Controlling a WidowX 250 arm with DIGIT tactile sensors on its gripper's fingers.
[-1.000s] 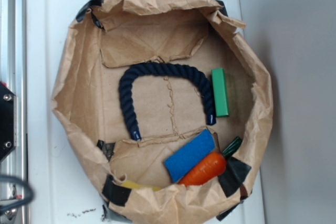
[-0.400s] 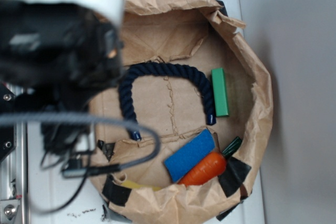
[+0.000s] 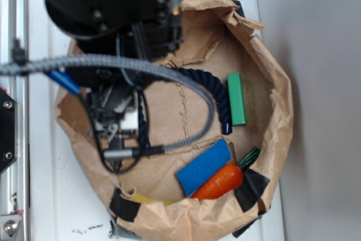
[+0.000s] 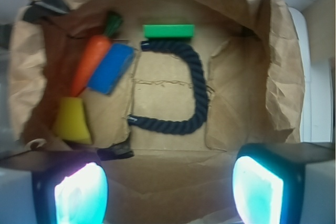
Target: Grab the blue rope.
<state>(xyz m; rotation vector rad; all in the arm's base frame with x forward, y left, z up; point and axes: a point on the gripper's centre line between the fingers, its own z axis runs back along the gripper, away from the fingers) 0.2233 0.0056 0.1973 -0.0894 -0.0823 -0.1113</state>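
Observation:
The blue rope should be grabbed next by its curved middle (image 4: 201,88), so that my gripper can pick it up from the paper bag (image 4: 283,72).
The blue rope (image 4: 198,90) is a thick navy twisted length bent in a U, lying flat on the floor of a brown paper bag (image 3: 282,111). From outside, only the right arm of the blue rope (image 3: 221,103) shows well; the robot arm hides most of its left part. My gripper (image 4: 169,190) hovers above the bag's near wall, short of the rope, open, with only paper between its glowing cyan pads (image 4: 257,190). In the exterior view the gripper (image 3: 115,119) hangs over the bag's left side.
Inside the bag lie a green block (image 3: 237,99) beside the rope's end, a flat lighter-blue block (image 3: 203,166), an orange carrot (image 3: 221,182) and a yellow piece (image 4: 71,120). A grey braided cable (image 3: 169,74) loops across the bag. Crumpled paper walls ring everything.
The arm has swung in from the upper left and moved right and down over the bag, now covering the rope's left arm. The objects in the bag have not moved.

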